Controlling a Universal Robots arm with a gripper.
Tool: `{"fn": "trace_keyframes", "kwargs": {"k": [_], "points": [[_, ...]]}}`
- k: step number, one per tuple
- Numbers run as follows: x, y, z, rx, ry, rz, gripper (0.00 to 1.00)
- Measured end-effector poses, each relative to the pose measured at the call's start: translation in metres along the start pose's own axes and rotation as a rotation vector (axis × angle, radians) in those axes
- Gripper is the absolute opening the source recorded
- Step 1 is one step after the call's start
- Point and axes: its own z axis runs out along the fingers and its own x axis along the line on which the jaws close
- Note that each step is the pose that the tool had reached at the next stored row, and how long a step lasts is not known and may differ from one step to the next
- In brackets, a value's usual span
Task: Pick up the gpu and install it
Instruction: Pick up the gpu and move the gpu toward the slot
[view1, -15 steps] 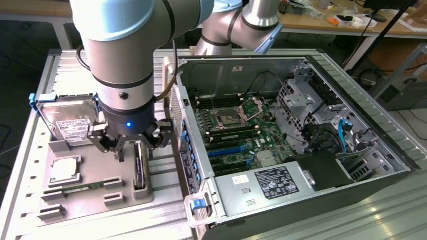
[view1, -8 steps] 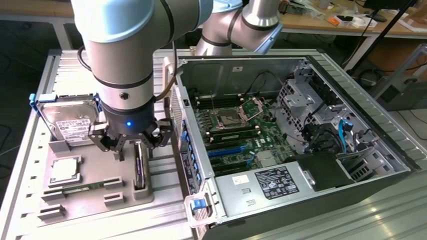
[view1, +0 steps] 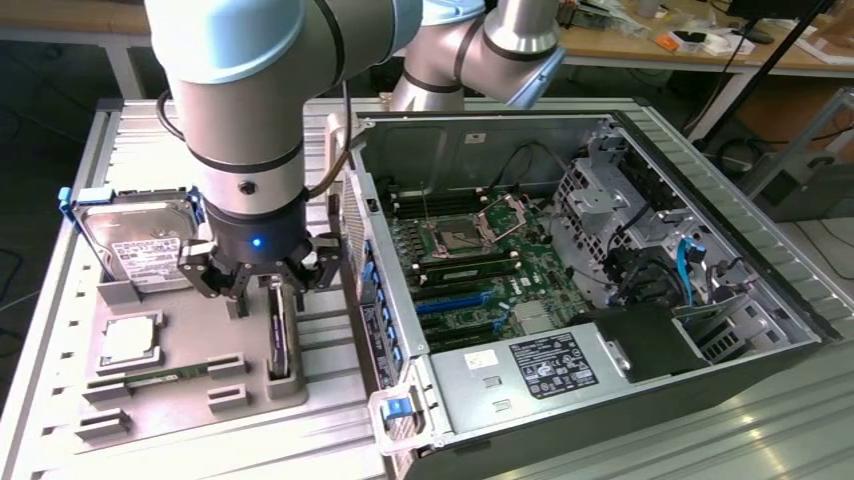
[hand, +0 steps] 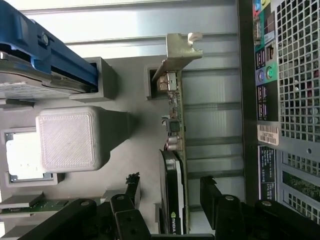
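My black fingers reach down on either side of the GPU (view1: 278, 338), so it is time to close now. Closing now would catch the GPU.
The gpu (view1: 278, 338) stands on edge in a slot of the grey fixture tray (view1: 200, 310), just outside the open computer case (view1: 561, 250). It is a slim dark card (hand: 172, 200) with a silvery bracket (hand: 175, 47) at its far end. My gripper (view1: 271, 295) hangs right over the card's near end. In the wrist view the gripper (hand: 171, 182) is open, with one black finger (hand: 132, 187) on each side of the card and a gap to each. Nothing is held.
On the tray also sit a hard drive in a blue frame (view1: 134, 245), a processor (view1: 127, 340) and a green memory stick (view1: 160, 375). A grey block (hand: 67, 137) rises beside the card. The case wall (hand: 295, 75) stands close on the other side. Blue motherboard slots (view1: 461, 300) lie inside.
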Motion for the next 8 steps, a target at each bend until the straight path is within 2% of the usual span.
{"fn": "trace_keyframes", "kwargs": {"k": [8], "points": [[0.0025,0.0,0.0047,0.0002,-0.0007,0.0,0.6]]}}
